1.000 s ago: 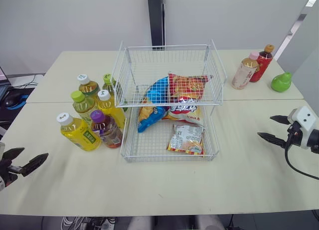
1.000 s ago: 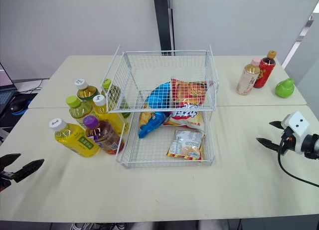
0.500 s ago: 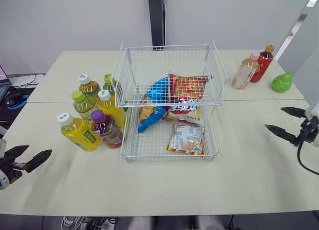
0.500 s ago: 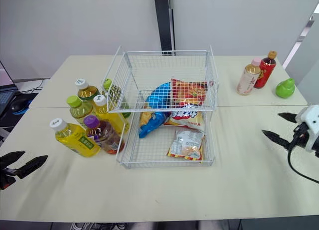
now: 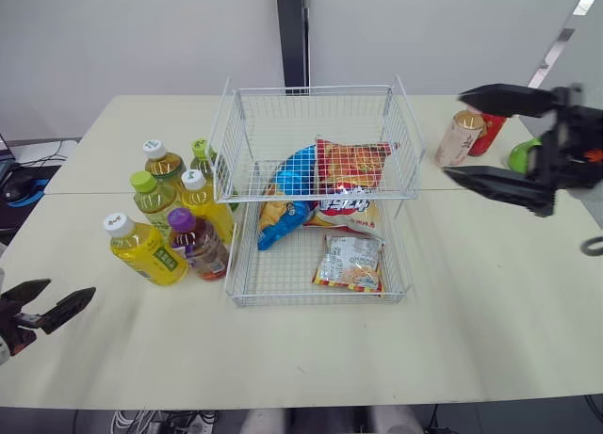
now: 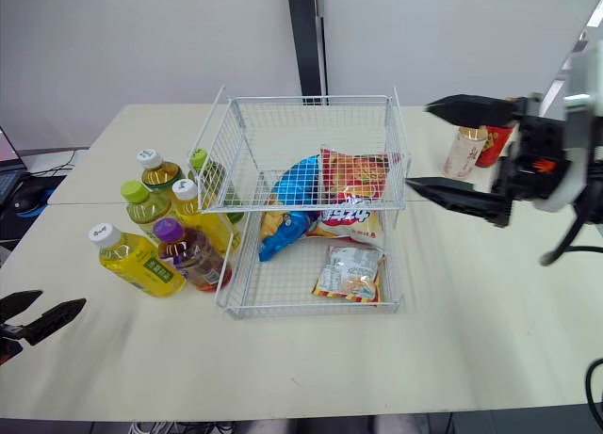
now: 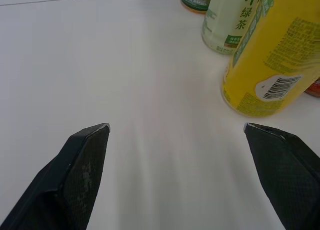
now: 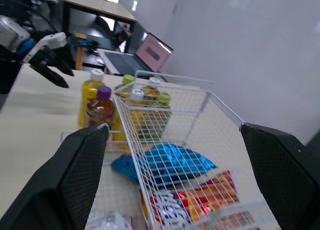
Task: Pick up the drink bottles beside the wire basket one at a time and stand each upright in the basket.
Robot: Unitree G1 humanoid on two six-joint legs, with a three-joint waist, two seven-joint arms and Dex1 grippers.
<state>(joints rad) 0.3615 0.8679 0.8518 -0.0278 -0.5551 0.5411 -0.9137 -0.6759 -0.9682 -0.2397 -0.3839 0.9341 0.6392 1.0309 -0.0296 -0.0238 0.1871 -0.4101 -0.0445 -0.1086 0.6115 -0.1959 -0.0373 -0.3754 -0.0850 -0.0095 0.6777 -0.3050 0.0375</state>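
Note:
I will next take hold of the yellow bottle by its white cap with my left gripper. Then it can stand upright in the wire basket's upper level point(image 5: 320, 142).
Several drink bottles stand in a cluster left of the two-tier wire basket point(image 5: 237, 123). Among them are a yellow one with a white cap point(image 5: 146, 250), a purple-capped one point(image 5: 196, 246) and a green-capped one point(image 5: 151, 197). My left gripper point(image 5: 69, 289) is open, low over the table's front left, short of the yellow bottle point(image 7: 270, 55). My right gripper point(image 5: 453, 133) is open and raised to the right of the basket's upper tier, its fingers pointing left. A beige bottle point(image 5: 464, 144) and a red one point(image 5: 482, 135) stand behind it.
Snack bags lie in the basket: a blue one point(image 5: 287, 194), a red one point(image 5: 353, 166) and a small packet point(image 5: 347, 263). A green pear-shaped object point(image 5: 518, 154) sits at the back right. A laptop point(image 8: 150, 53) is on a desk beyond the left side.
My right gripper has risen from low over the table's right side to beside the basket's upper tier, still pointing left. The left gripper has barely moved.

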